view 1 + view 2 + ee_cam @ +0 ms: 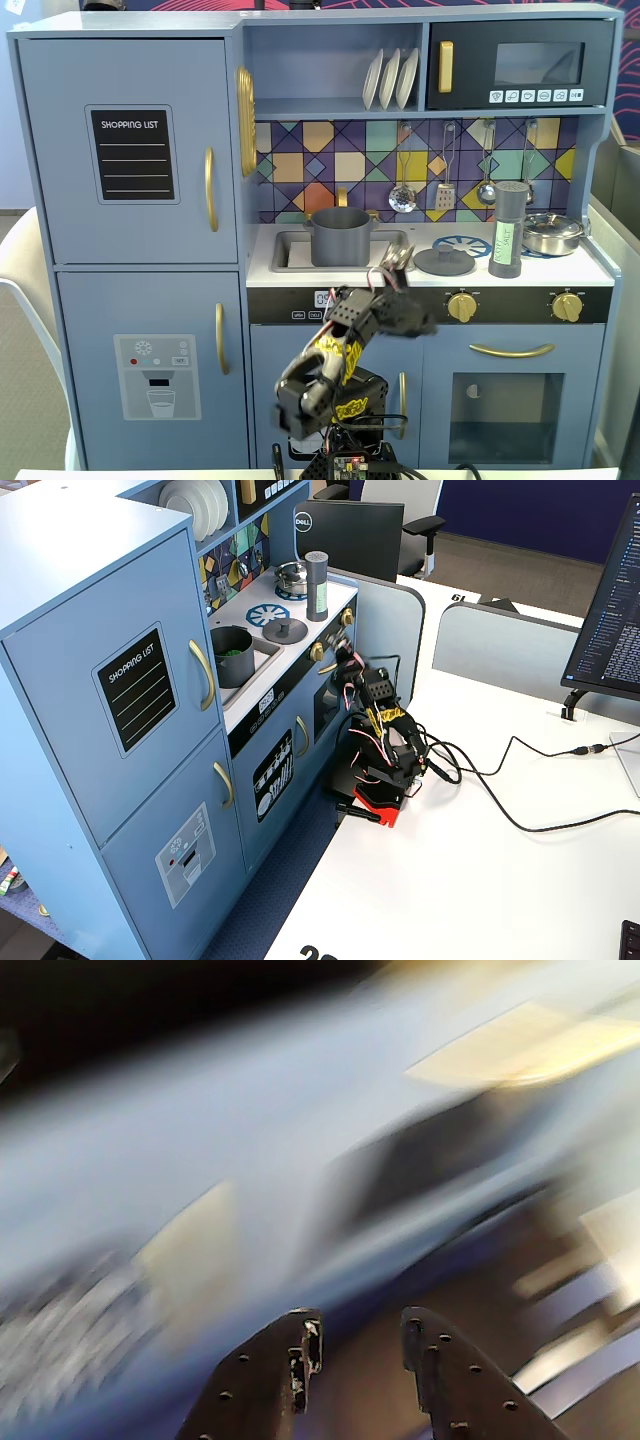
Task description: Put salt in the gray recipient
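I need to season the gray recipient (340, 238), so I should next grab the salt shaker by its tall cylindrical body (506, 240) with my gripper.
The salt shaker (508, 230), a tall gray cylinder with a green label, stands upright on the toy kitchen's counter at the right; in a fixed view it shows at the far end of the counter (317, 585). The gray pot (340, 236) sits in the sink (232, 655). My gripper (400, 268) is raised in front of the counter's edge, between pot and shaker, touching neither (346, 660). The wrist view is motion-blurred; my gripper (360, 1325) shows both jaws apart with nothing between them.
A gray pot lid (444, 261) lies on the stove's burner beside the shaker. A silver pan (552, 233) stands at the counter's far right. Gold knobs (461, 306) line the front panel. Cables (520, 810) trail over the white desk behind the arm.
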